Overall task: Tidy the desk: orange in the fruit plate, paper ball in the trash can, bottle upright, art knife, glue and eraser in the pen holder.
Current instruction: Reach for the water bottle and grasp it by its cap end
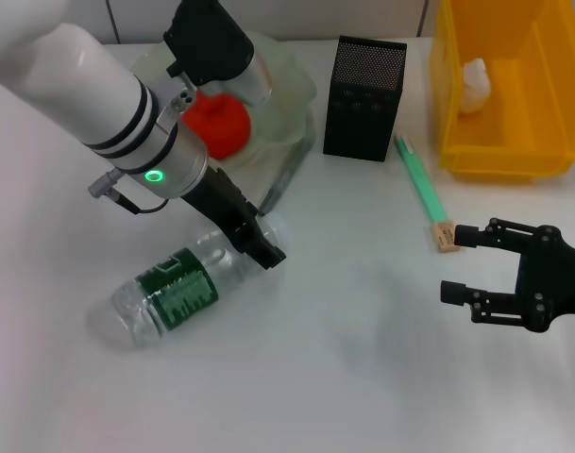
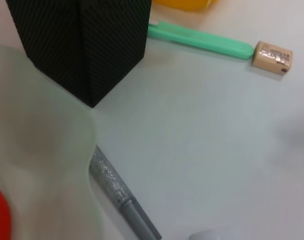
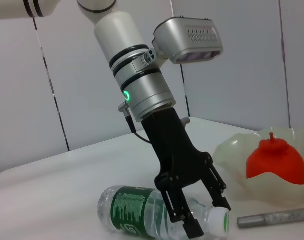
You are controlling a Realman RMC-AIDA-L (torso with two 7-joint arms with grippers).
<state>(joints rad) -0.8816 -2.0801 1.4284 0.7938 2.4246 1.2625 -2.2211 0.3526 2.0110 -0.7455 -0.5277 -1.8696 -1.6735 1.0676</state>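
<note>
My left gripper should close on the neck now, because its fingers reach down around the bottle's neck beside the cap (image 1: 274, 226) in the head view.
The bottle (image 1: 174, 288) lies on its side on the table, cap toward the fruit plate (image 1: 292, 85). My left gripper (image 1: 263, 243) is open and straddles its neck; in the right wrist view (image 3: 209, 217) one finger is on each side next to the white cap (image 3: 220, 220). The orange (image 1: 216, 123) sits in the plate. The paper ball (image 1: 474, 85) lies in the trash can (image 1: 514, 151). The green art knife (image 1: 421, 189) and the eraser (image 1: 445, 236) lie right of the pen holder (image 1: 363, 85). My right gripper (image 1: 466, 264) is open and empty, just beside the eraser.
A grey glittery pen-shaped stick (image 1: 282, 184) lies against the plate's rim, between the plate and the pen holder; it also shows in the left wrist view (image 2: 122, 197). The bare white table (image 1: 363, 377) stretches across the front.
</note>
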